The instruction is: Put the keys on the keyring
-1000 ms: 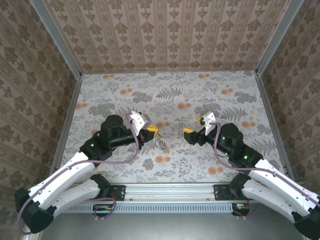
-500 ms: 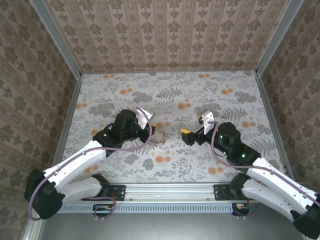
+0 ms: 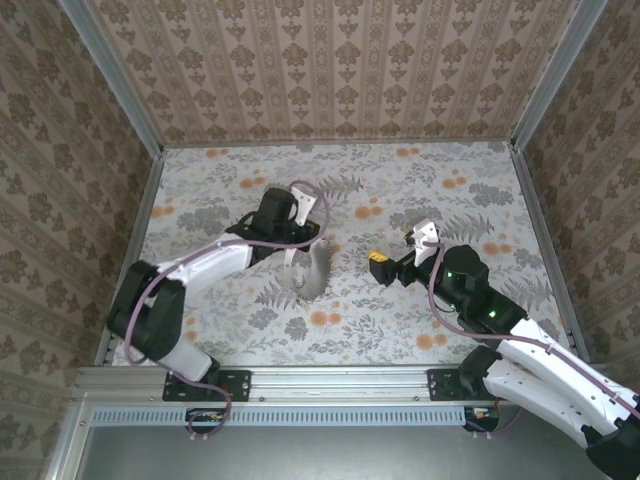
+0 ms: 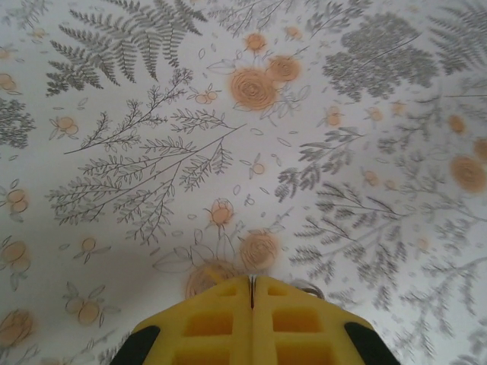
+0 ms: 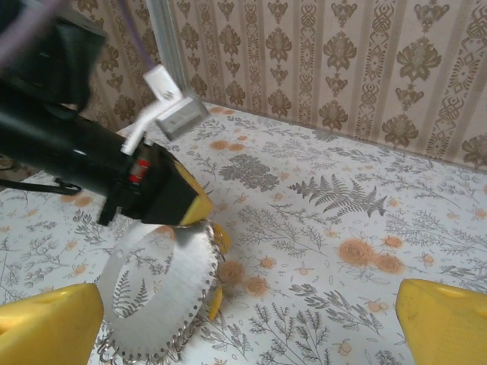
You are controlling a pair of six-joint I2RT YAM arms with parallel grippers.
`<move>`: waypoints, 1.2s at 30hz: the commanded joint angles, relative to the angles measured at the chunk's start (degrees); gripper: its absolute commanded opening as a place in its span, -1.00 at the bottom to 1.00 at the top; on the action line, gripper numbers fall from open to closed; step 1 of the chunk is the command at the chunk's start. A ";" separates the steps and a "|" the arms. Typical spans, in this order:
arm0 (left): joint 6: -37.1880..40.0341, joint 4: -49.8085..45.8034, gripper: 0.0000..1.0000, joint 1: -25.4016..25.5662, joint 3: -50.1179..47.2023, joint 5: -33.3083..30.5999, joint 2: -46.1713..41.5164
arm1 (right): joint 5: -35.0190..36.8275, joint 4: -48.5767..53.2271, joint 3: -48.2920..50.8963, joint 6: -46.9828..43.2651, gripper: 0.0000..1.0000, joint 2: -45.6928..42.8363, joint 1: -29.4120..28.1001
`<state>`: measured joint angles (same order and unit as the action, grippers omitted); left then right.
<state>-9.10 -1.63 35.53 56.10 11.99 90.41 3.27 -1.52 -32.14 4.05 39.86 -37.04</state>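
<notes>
My left gripper needs to keep holding the keyring, and should lower it about 6 cm and move about 2 cm outward before letting go. The loop hangs steeply below the keyring rather than flat, so the keyring would fall if I opened now.
My left gripper (image 3: 303,240) reaches over the middle of the table, shut on the top of the keyring (image 3: 312,272). The keyring hangs below it as a wide, flat silvery ring with small metal loops along its edge, its bottom near the cloth. A yellow-orange key head (image 5: 223,237) shows just behind the keyring's right side, and a second yellow bit (image 5: 215,295) sits lower. In the left wrist view the yellow pads (image 4: 205,323) are pressed together, with a thin metal sliver (image 4: 308,287) beside them. My right gripper (image 3: 385,268) stands open to the right, facing the keyring, with nothing between its fingers (image 5: 46,327).
The floral tablecloth (image 3: 430,190) covers the table. Patterned walls and metal corner posts (image 3: 110,75) close in the back and sides. About a hand's width of cloth separates the two grippers.
The left arm has stretched farther out and slightly right, taking the keyring with it. The keyring now shows its broad face. The right gripper has barely shifted.
</notes>
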 commanded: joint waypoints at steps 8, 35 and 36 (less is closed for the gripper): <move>-0.56 0.77 -1.00 -0.37 6.93 1.37 11.74 | 3.31 -0.53 -0.40 -1.85 1.00 -0.48 0.96; -5.07 -6.88 1.00 -14.16 -19.33 -21.91 -35.22 | 8.10 -13.88 9.23 3.45 1.00 7.91 21.47; -6.14 -6.72 1.00 -14.66 -20.54 -26.89 -36.17 | 5.49 -18.27 10.67 0.42 1.00 10.46 22.74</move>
<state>-11.57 -6.20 21.85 38.17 -1.80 56.40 14.09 -8.84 -23.70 6.07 46.74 -17.74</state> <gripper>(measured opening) 0.997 0.999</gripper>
